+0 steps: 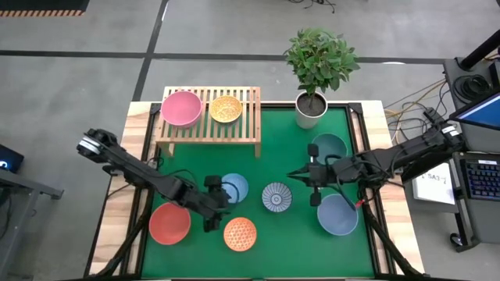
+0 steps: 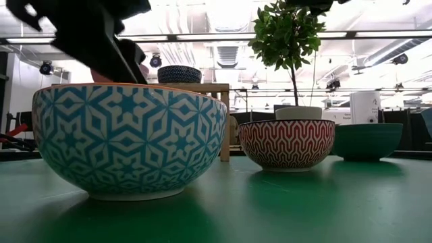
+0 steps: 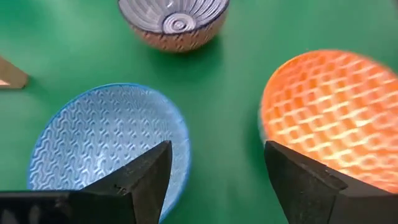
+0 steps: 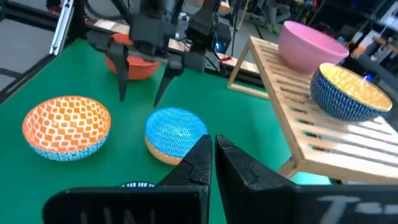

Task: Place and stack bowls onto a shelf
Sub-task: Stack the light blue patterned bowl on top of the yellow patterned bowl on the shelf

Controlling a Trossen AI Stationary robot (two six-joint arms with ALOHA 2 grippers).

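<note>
My left gripper grabs the light blue bowl by its rim next, to stack that bowl onto the shelf.
My left gripper (image 1: 221,205) hangs open above the green table, between the light blue bowl (image 3: 106,143) and an orange patterned bowl (image 3: 329,118), touching neither. Both bowls stand on their bases. My right gripper (image 4: 213,146) is shut and empty, raised over the table's right half and pointing toward the left arm. The wooden shelf (image 1: 242,129) at the far left carries a pink bowl (image 1: 181,108) and a yellow-lined patterned bowl (image 1: 226,108). On the table also stand a red bowl (image 1: 169,223), a blue-white patterned bowl (image 1: 276,197), a dark teal bowl (image 1: 328,147) and a larger slate-blue bowl (image 1: 337,215).
A white pot with a leafy plant (image 1: 311,109) stands at the far edge, right of the shelf. The shelf's right part (image 4: 311,134) shows bare slats. In the low view the orange bowl's blue-patterned outside (image 2: 128,142) fills the foreground.
</note>
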